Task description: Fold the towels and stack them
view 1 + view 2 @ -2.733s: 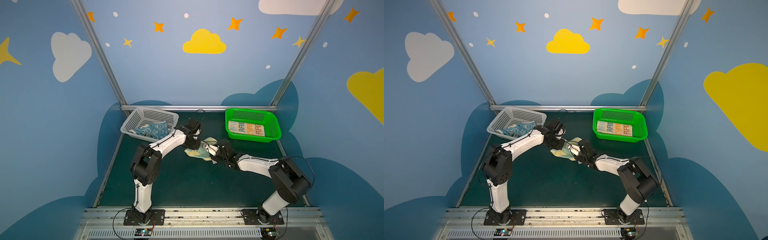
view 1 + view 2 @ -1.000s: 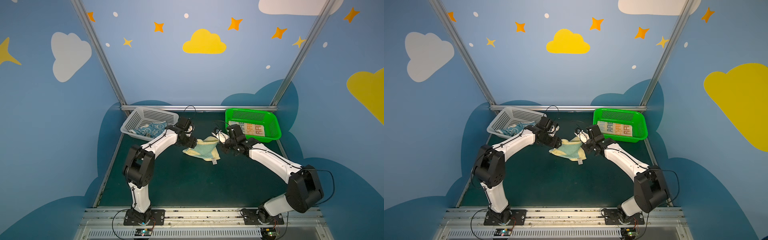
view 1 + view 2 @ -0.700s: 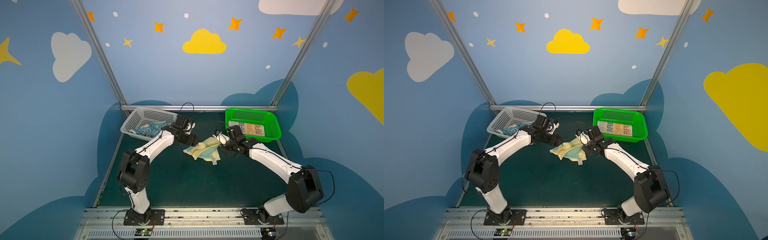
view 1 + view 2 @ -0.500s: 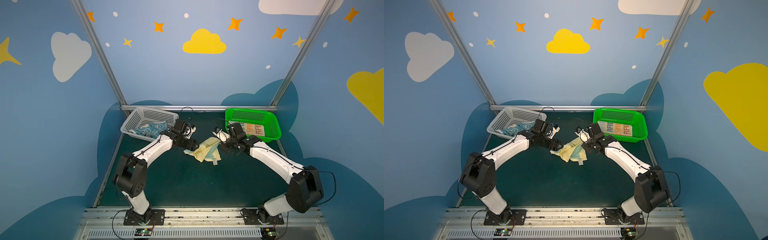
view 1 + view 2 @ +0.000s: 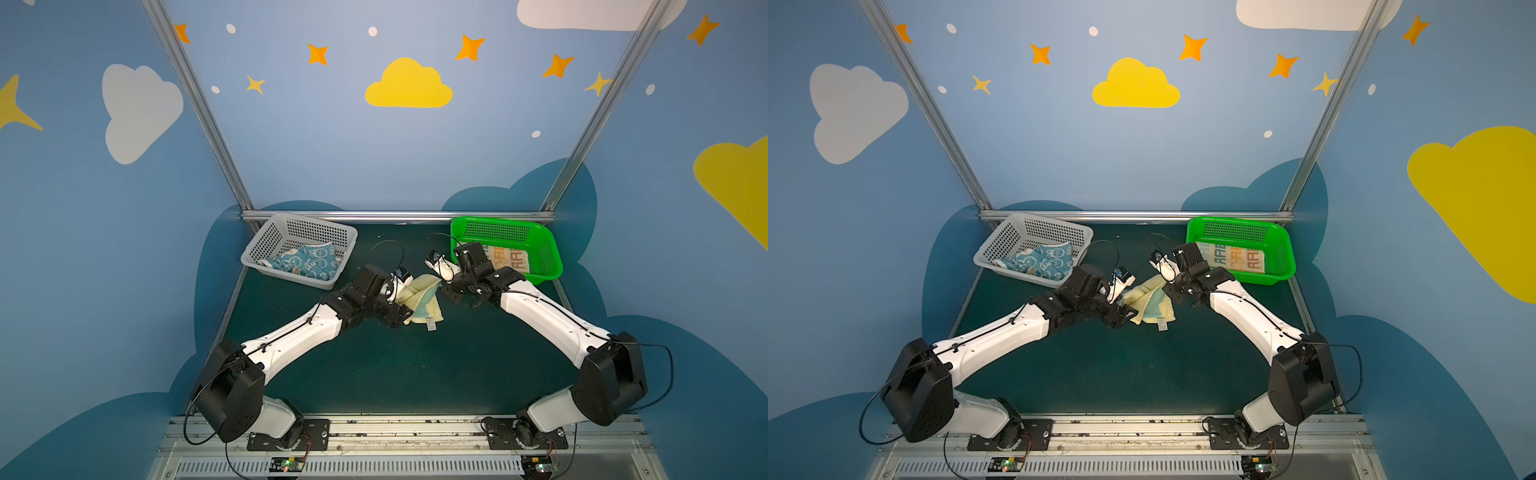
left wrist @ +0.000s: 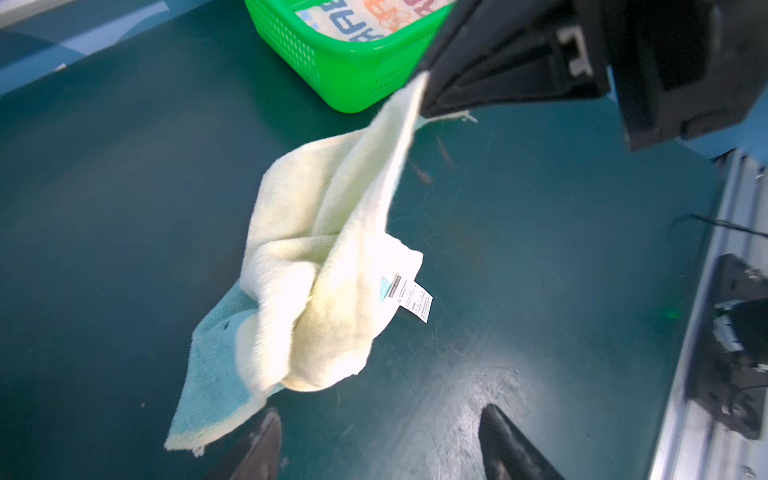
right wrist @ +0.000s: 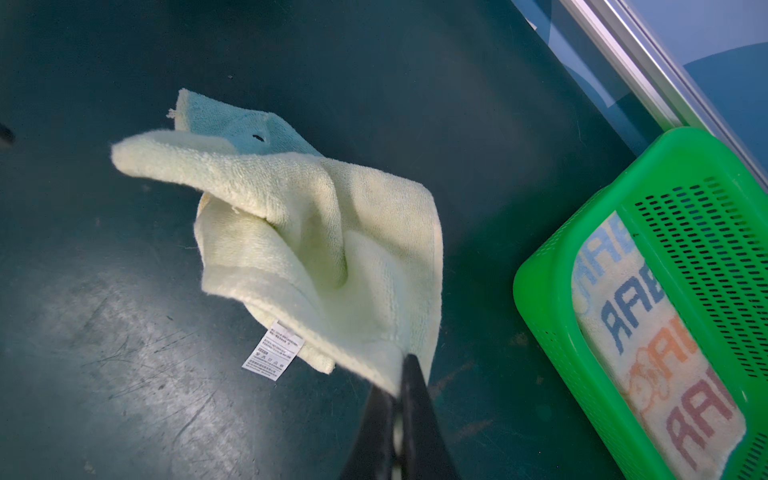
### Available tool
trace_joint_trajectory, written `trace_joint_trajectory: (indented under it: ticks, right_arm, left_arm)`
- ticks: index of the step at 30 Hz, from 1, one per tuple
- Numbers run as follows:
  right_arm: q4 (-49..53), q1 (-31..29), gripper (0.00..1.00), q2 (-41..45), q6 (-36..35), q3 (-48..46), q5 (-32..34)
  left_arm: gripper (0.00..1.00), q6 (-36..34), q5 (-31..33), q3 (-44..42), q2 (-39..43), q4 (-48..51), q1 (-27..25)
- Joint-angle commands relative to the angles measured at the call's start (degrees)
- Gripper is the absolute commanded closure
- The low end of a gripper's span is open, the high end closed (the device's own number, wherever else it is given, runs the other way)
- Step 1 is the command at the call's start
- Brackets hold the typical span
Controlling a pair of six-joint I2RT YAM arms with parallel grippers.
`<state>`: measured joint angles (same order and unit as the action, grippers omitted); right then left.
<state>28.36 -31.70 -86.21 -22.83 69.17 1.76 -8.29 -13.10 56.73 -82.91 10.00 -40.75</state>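
Observation:
I next need to pinch the pale yellow towel by its loose pale yellow corner with my left gripper, opposite my right gripper's corner, to spread it flat and fold it.
The pale yellow towel [image 5: 422,301] [image 5: 1152,303] lies bunched in the middle of the dark mat, its white label toward the front. My right gripper [image 7: 409,363] [image 5: 446,289] is shut on one yellow corner and holds it raised off the mat. At the towel's opposite side my left gripper [image 6: 380,415] [image 5: 399,318] stands open, with bare mat between its fingers. The towel's teal-edged corner [image 6: 208,374] lies just beside one finger. The blue-and-cream towel [image 5: 309,262] sits crumpled in the grey basket. The striped towel [image 5: 509,259] [image 7: 665,357] lies flat in the green basket.
The grey basket [image 5: 254,249] stands at the back left and the green basket [image 5: 548,257] at the back right, close behind my right wrist. A metal rail [image 5: 395,216] runs along the back edge of the mat.
My left gripper has swung away from the grey basket toward the front, down beside the yellow towel, its jaws narrowing slightly. The right gripper kept its corner; the towel bunched up.

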Motion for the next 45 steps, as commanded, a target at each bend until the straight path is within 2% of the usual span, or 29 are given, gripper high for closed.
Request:
trace_joint_trajectory:
  ticks: [1, 4, 8, 14, 20, 21, 29, 36, 41, 45]
  right_arm:
    - [1.35, -0.17, 1.00, -0.59, 1.32, 1.65, 0.90]
    - [1.35, -0.03, 1.00, -0.79, 2.06, 2.10, 0.78]
    - [1.64, -0.10, 1.00, -1.49, 3.16, 3.08, 1.37]
    - [2.73, -0.07, 1.00, -2.89, 4.88, 4.84, 1.43]
    - [3.02, -0.06, 1.00, -3.26, 4.84, 5.15, 0.71]
    - [2.94, 0.03, 1.00, -3.17, 6.60, 5.12, 0.70]
    - [2.93, 0.55, 1.00, -2.48, 6.21, 5.44, 1.15]
    - [2.75, 1.20, 1.00, -2.90, 5.69, 6.16, 1.14]
    - [2.78, 1.21, 1.00, -3.43, 5.69, 6.80, 0.97]
    - [2.83, 1.23, 1.00, -3.26, 5.69, 6.78, 0.73]
  left_arm:
    - [0.29, 1.98, 9.76, -0.92, -1.62, -5.45, -2.65]
    - [0.34, 5.90, 14.33, -1.82, -3.69, -7.62, -4.03]
    - [0.35, 9.88, 21.91, -3.10, -6.43, -11.20, -6.31]
    - [0.35, 13.39, 34.66, -0.16, -12.95, -12.80, -11.58]
    - [0.35, 16.60, 40.82, 3.80, -19.88, -13.46, -12.38]
    - [0.35, 16.75, 41.75, 4.61, -20.97, -13.17, -12.34]
    - [0.41, 17.95, 43.02, 5.66, -24.02, -11.07, -11.99]
    - [0.44, 18.40, 41.01, 2.54, -22.92, -10.39, -11.55]
    - [0.49, 18.81, 39.76, 1.85, -23.60, -9.84, -11.45]
    - [0.66, 18.93, 39.47, 1.80, -23.87, -10.17, -11.07]
